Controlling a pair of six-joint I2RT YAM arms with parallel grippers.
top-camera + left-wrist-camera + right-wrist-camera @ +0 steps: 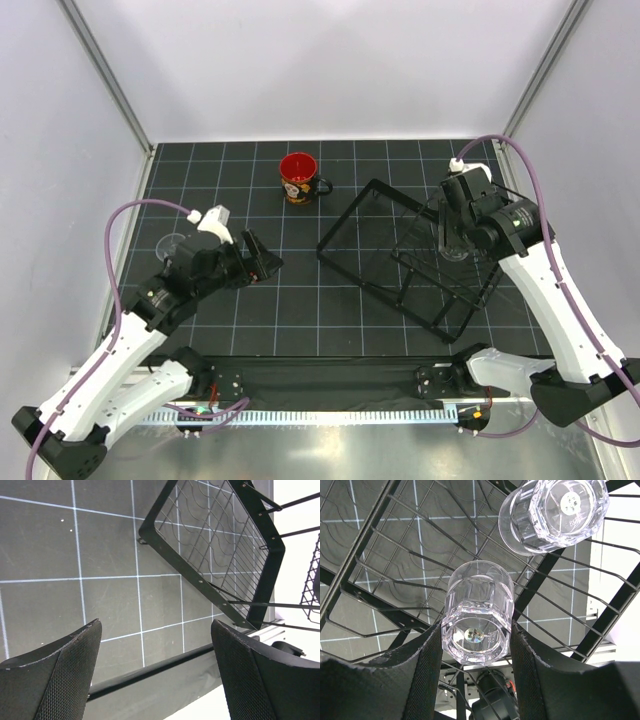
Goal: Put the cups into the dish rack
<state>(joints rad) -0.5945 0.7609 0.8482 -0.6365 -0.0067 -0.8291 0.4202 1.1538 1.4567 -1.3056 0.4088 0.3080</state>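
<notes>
My right gripper should open now. The clear tumbler is among the wires beside the second tumbler, so the clear tumbler would stay in the rack.
The black wire dish rack (385,262) stands at the right of the mat. My right gripper (452,238) is over the rack's right part, shut on a clear tumbler (476,622) held upside down between its pads among the wires. A second clear tumbler (554,511) rests in the rack just beyond it. The mug (299,178), red inside and black outside, stands upright at the far middle of the mat. Another clear tumbler (170,244) shows faintly at the left, behind my left arm. My left gripper (263,257) is open and empty, pointing towards the rack (215,545).
The black gridded mat (250,310) covers the table. White walls with metal posts close in the back and sides. A black bar (150,672) runs along the mat's near edge.
</notes>
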